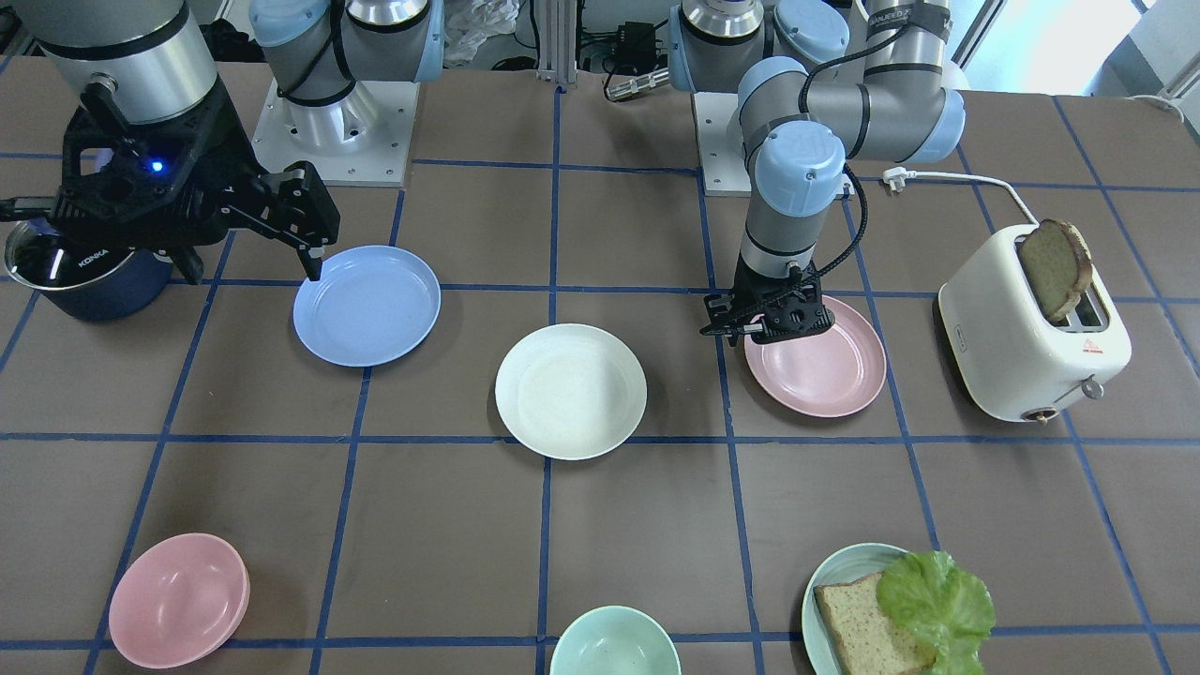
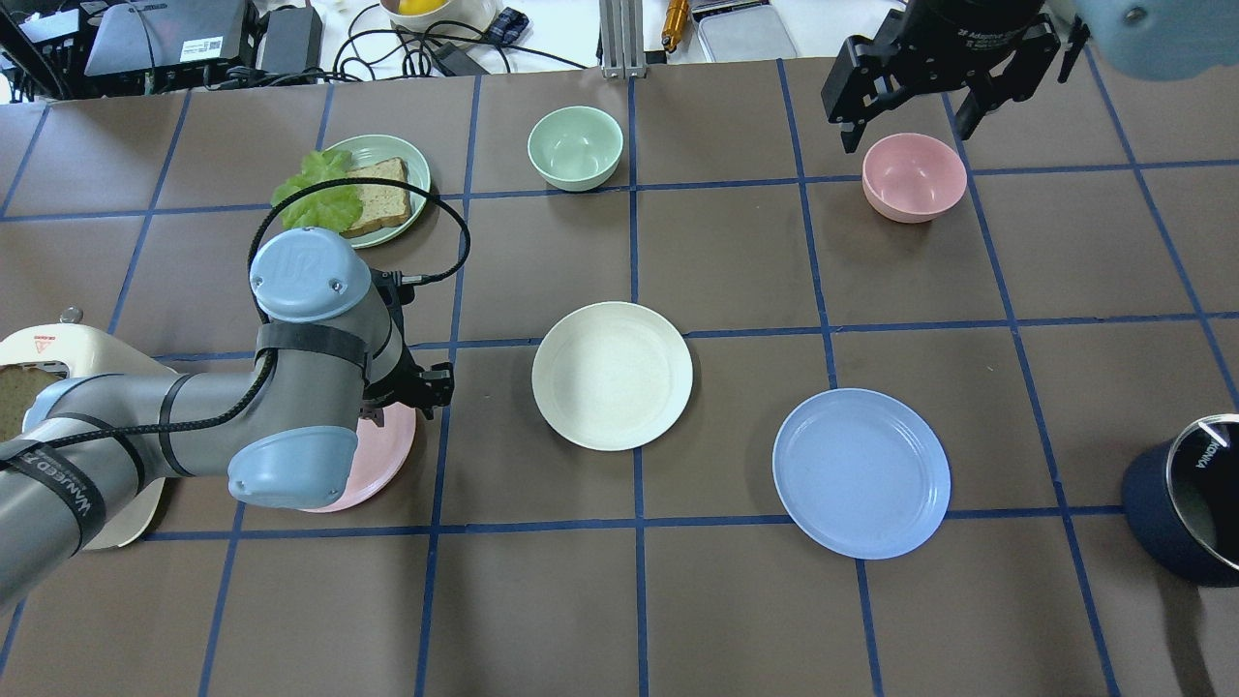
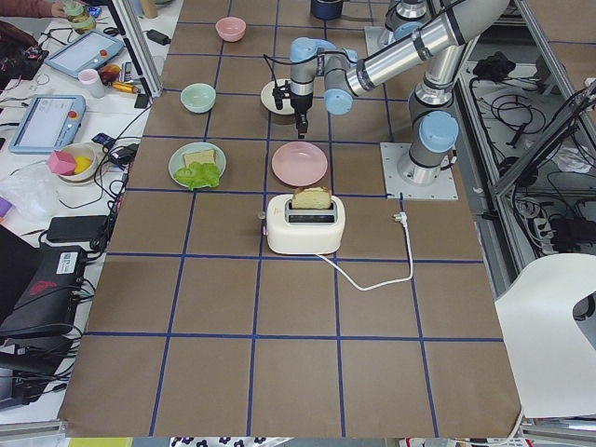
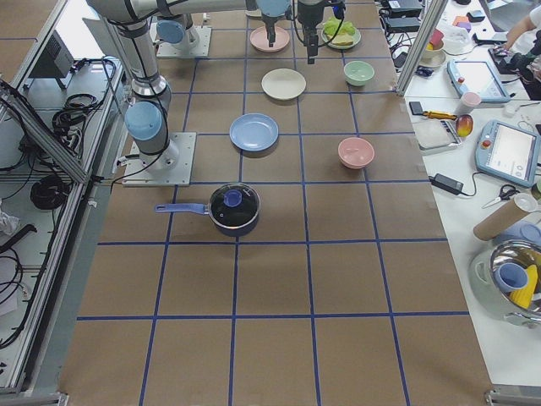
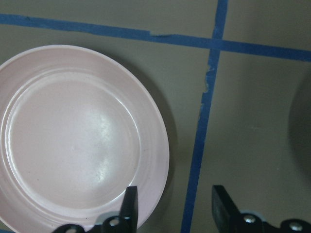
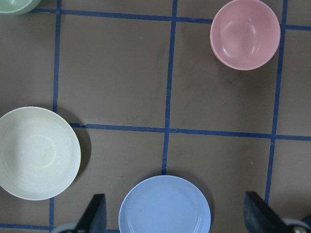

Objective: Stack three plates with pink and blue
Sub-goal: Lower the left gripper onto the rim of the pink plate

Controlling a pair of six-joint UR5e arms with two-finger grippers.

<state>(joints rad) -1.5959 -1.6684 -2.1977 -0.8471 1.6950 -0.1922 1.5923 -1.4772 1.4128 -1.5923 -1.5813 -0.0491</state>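
I need to grab the pale pink plate by its rim with my left gripper next. Then it can be stacked onto the cream-white plate.
The pale pink plate lies flat on the table on my left side. My left gripper hangs low over its rim, open, with one finger over the plate and the other over bare table. The cream-white plate lies in the middle of the table. The periwinkle blue plate lies on my right side. My right gripper is high above the blue plate, open wide and empty. All three plates lie apart from one another.
A white toaster with a bread slice stands beside the pink plate. A green plate with bread and lettuce, a green bowl and a pink bowl sit along the far edge. A dark blue pot stands near the right arm.
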